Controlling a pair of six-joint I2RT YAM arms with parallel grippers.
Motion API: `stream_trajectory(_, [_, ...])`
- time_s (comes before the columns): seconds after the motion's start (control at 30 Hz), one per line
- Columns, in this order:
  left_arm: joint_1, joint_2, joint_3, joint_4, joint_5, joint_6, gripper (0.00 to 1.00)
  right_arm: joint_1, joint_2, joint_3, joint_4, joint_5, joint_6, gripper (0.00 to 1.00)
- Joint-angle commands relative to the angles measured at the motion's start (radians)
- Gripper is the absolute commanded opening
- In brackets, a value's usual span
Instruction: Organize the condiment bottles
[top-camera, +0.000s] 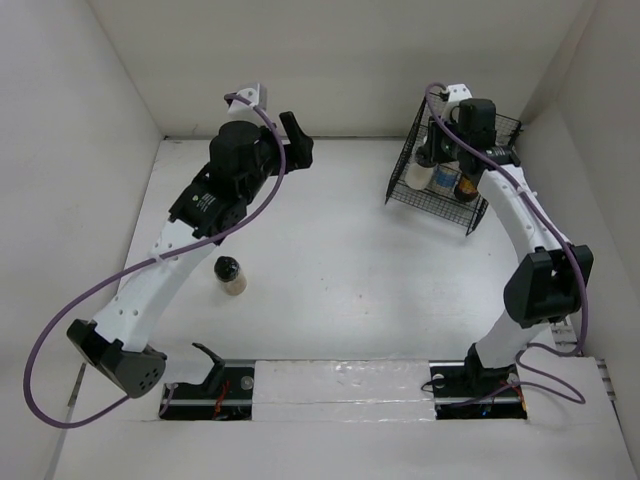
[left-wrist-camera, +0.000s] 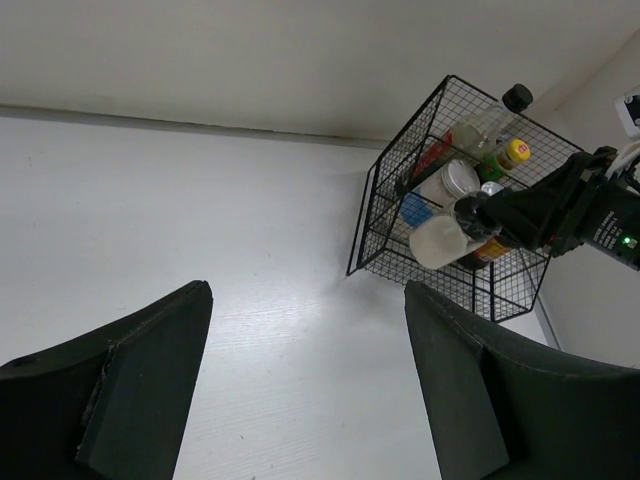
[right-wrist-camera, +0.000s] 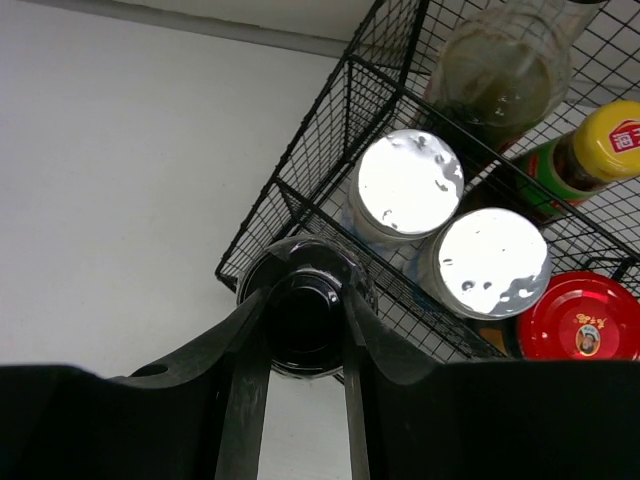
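Observation:
My right gripper keeps hold of the second beige jar, still tilted above the basket's corner. If it opened now, the jar would drop against the basket's rim, so I should lower the jar about 8 cm first, then let go.
A black-capped beige jar (top-camera: 231, 276) stands alone on the table left of centre. My right gripper (right-wrist-camera: 305, 322) is shut on the black cap of the second beige jar (left-wrist-camera: 438, 241) and holds it tilted at the left corner of the black wire basket (top-camera: 404, 185). Inside the basket are two silver-lidded jars (right-wrist-camera: 405, 183) (right-wrist-camera: 492, 262), a red-lidded jar (right-wrist-camera: 578, 315), a yellow-capped bottle (right-wrist-camera: 610, 140) and a tall clear glass bottle with a dark cap (right-wrist-camera: 500, 70). My left gripper (left-wrist-camera: 305, 300) is open and empty, raised above the back of the table (top-camera: 295, 135).
White walls close in the table at the back and both sides. The basket stands in the back right corner, close to the walls. The right arm (top-camera: 520, 215) arches over the table's right side.

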Motion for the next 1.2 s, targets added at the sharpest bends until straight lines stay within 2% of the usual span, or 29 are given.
stream_trajectory(0.0, [-0.004, -0.001, 0.042, 0.050, 0.023, -0.010, 0.74, -0.015, 0.004, 0.072, 0.137, -0.006, -0.011, 0.08])
stream_trajectory(0.23, [-0.004, 0.010, 0.008, 0.050, 0.023, -0.019, 0.74, -0.006, 0.016, -0.037, 0.197, 0.024, -0.011, 0.08])
stream_trajectory(0.47, [-0.004, 0.010, -0.032, 0.050, 0.023, -0.028, 0.74, 0.019, 0.080, -0.060, 0.219, 0.024, -0.002, 0.08])
stream_trajectory(0.53, [-0.004, 0.010, -0.041, 0.050, 0.023, -0.028, 0.74, 0.029, 0.080, -0.083, 0.228, 0.035, 0.007, 0.11])
stream_trajectory(0.67, [-0.004, 0.010, -0.050, 0.041, 0.023, -0.028, 0.74, 0.040, 0.080, -0.095, 0.217, 0.044, 0.031, 0.38])
stream_trajectory(0.77, [0.008, 0.010, -0.050, 0.041, 0.041, -0.057, 0.74, 0.051, 0.080, -0.095, 0.193, 0.072, 0.031, 0.44])
stream_trajectory(0.8, [0.018, 0.010, -0.050, 0.041, 0.053, -0.069, 0.74, 0.051, 0.065, -0.095, 0.192, 0.072, 0.031, 0.53])
stream_trajectory(0.87, [0.027, -0.001, -0.050, 0.041, 0.063, -0.079, 0.74, 0.051, 0.039, -0.086, 0.180, 0.061, 0.031, 0.64])
stream_trajectory(0.9, [0.027, -0.001, -0.034, 0.041, 0.063, -0.079, 0.74, 0.060, 0.016, -0.077, 0.180, 0.061, 0.042, 0.75])
stream_trajectory(1.0, [0.027, -0.001, 0.035, 0.017, 0.037, -0.088, 0.75, 0.098, -0.033, -0.089, 0.171, 0.073, 0.042, 0.83])
stream_trajectory(1.03, [0.027, -0.001, 0.058, 0.008, 0.037, -0.088, 0.75, 0.117, -0.074, -0.116, 0.171, 0.086, 0.042, 0.80])
stream_trajectory(1.07, [0.027, -0.001, 0.097, -0.003, 0.009, -0.088, 0.75, 0.137, -0.099, -0.141, 0.188, 0.099, 0.042, 0.69])
stream_trajectory(1.1, [0.027, -0.001, 0.115, -0.003, -0.003, -0.098, 0.76, 0.182, -0.122, -0.170, 0.226, 0.109, 0.042, 0.56])
stream_trajectory(1.13, [0.027, -0.013, 0.132, -0.018, -0.017, -0.099, 0.76, 0.207, -0.162, -0.225, 0.243, 0.109, 0.051, 0.32])
stream_trajectory(1.17, [0.027, -0.039, 0.146, -0.028, -0.035, -0.112, 0.76, 0.235, -0.176, -0.251, 0.263, 0.095, 0.051, 0.20])
